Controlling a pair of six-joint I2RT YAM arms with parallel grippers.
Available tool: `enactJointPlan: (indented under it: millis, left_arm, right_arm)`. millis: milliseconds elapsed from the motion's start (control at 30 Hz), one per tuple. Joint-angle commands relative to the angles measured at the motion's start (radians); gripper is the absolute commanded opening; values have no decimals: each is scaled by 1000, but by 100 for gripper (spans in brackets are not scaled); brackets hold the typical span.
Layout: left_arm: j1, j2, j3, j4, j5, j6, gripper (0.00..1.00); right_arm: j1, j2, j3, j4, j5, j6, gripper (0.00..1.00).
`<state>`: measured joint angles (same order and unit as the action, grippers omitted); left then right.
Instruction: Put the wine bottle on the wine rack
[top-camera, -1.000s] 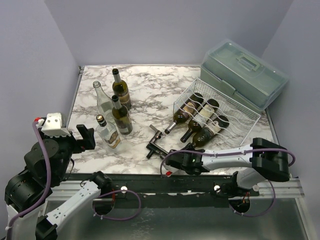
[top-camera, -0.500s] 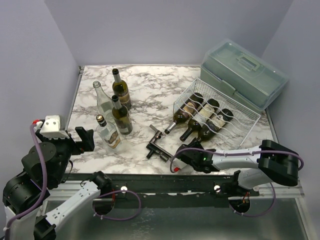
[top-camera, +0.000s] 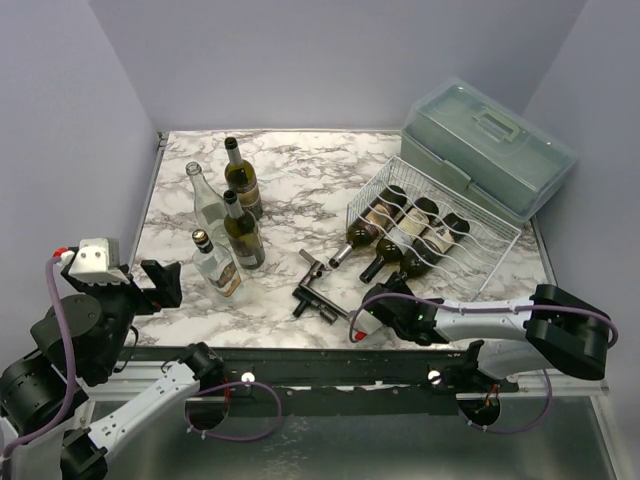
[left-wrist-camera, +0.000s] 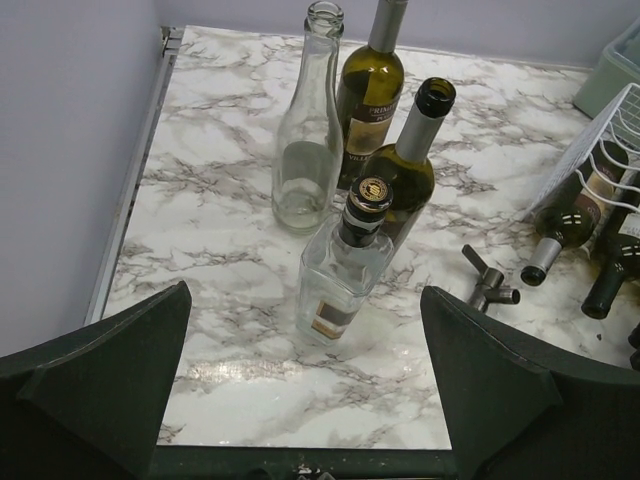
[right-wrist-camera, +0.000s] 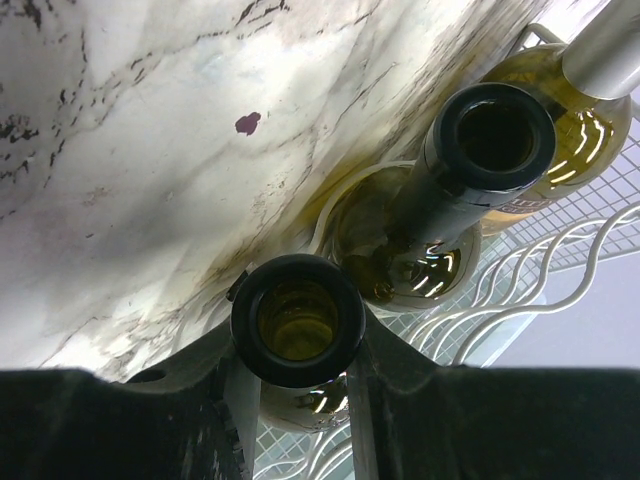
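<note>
The nearest wine bottle's body lies in the rack's cradle, so it is time for my right gripper to release the bottle.
The silver wire wine rack (top-camera: 487, 236) sits at the right of the marble table and has three dark bottles lying in its cradles. My right gripper (top-camera: 392, 312) is shut on the neck of the nearest wine bottle (top-camera: 441, 240), whose body lies in the rack. The right wrist view shows that bottle's open mouth (right-wrist-camera: 298, 320) clamped between my fingers, with the rack's wavy wires (right-wrist-camera: 530, 290) behind it. My left gripper (top-camera: 162, 285) stands open and empty at the near left edge. Its fingers (left-wrist-camera: 110, 370) are wide apart in front of several standing bottles.
Standing at the left are a tall clear bottle (left-wrist-camera: 305, 130), two green bottles (left-wrist-camera: 410, 165), and a squat clear bottle (left-wrist-camera: 345, 270). A metal corkscrew (top-camera: 315, 290) lies mid-table. A lidded grey-green plastic box (top-camera: 490, 145) stands behind the rack.
The right gripper has moved right and pushed the held bottle farther into the rack beside the other two. The left arm has drawn back toward the near left corner.
</note>
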<state>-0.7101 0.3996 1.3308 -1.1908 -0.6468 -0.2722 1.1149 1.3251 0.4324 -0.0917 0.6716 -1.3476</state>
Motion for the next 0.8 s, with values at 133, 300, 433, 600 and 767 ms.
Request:
enactJointPlan:
  millis: [133,300,433,600,767]
  left_arm:
    - [-41,-36,45,-65,-60,-55,99]
    - [-65,-54,72,-89,-77,-93,99]
    - [-85,-47,96,-102,-78,-118,99]
    - [-98,-20,103,-105,-62,-150,99]
    - [-105,-12,106,-105,-73,-175,99]
  right_arm:
    - [-5,-55,-33,3,-61,-61,26]
    - [-6,-85,-38,-28,-82,-40,39]
    - [-6,-110,-44,-49,-98,-33,45]
    - [-5,-165,-61,-77,-122,-24,68]
    - [-4,-270,-73,-132,-155,-4,100]
